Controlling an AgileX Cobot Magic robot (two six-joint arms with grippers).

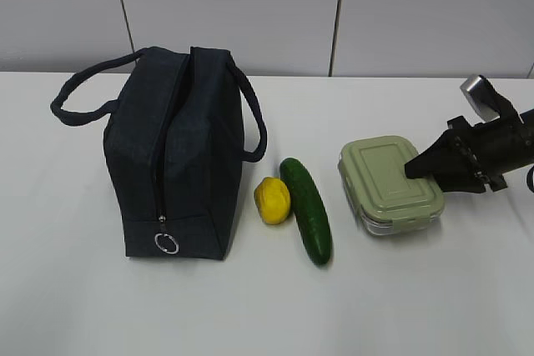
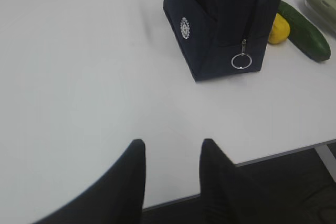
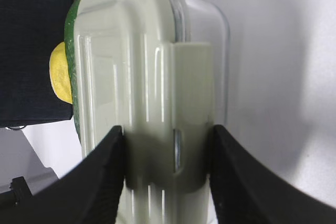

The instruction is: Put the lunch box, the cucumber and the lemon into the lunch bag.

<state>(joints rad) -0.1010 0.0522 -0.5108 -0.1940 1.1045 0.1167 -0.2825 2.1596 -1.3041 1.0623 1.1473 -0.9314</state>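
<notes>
I will pinch the lunch bag next with my left gripper by the fabric edge along its opening, because its broad side panel is too wide for the fingers.
The lunch box, clear with a sage-green lid, lies on the table at the right. My right gripper reaches in from the right and is shut on its right side. One finger presses the lid and the other presses the opposite side by the latch flap. The dark green cucumber and the yellow lemon lie side by side between the box and the navy lunch bag. My left gripper hangs open and empty over the table's front edge, well short of the bag.
The bag's silver ring pull hangs at the bottom of its near end, and its loop handles stick out to both sides. Bare white tabletop lies left of and in front of the bag. A wall stands close behind the table.
</notes>
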